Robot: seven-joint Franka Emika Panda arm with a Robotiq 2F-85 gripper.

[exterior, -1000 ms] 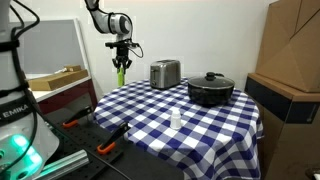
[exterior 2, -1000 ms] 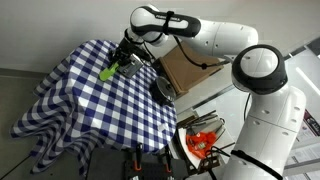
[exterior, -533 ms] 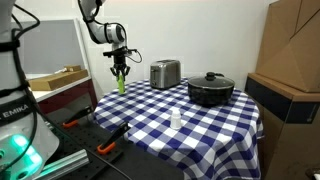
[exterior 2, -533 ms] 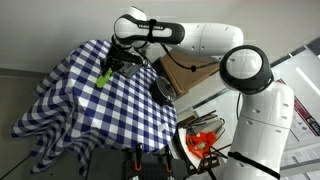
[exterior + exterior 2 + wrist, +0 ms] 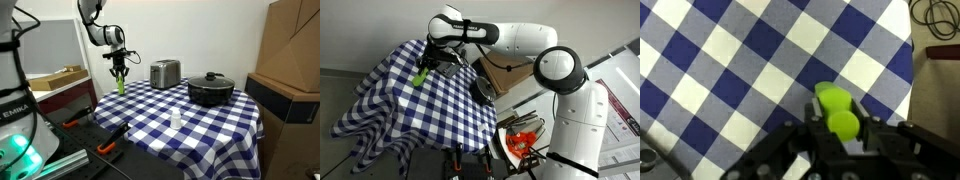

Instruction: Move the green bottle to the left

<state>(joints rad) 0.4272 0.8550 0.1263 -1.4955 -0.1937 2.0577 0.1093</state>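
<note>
The green bottle hangs upright just above flat, empty checked cloth and would land standing if I opened my gripper now, so my gripper needs to let it go.
The green bottle (image 5: 120, 82) is a slim lime-green bottle, held upright in my gripper (image 5: 120, 72) at the far corner of the blue-and-white checked tablecloth (image 5: 160, 115). It also shows in an exterior view (image 5: 421, 76), hanging below the gripper (image 5: 427, 68) close to the cloth. In the wrist view the bottle (image 5: 836, 110) sits between my two black fingers (image 5: 840, 125), seen from its cap end. Whether its base touches the cloth cannot be told.
A silver toaster (image 5: 165, 73) stands at the table's back, a black pot with lid (image 5: 210, 90) beside it, and a small white bottle (image 5: 176, 120) in the middle. Cardboard boxes (image 5: 290, 60) stand beside the table. Cables (image 5: 935, 15) lie past the cloth's edge.
My gripper has carried the green bottle sideways toward the table's far corner and lowered it closer to the cloth. The other objects have not moved.
</note>
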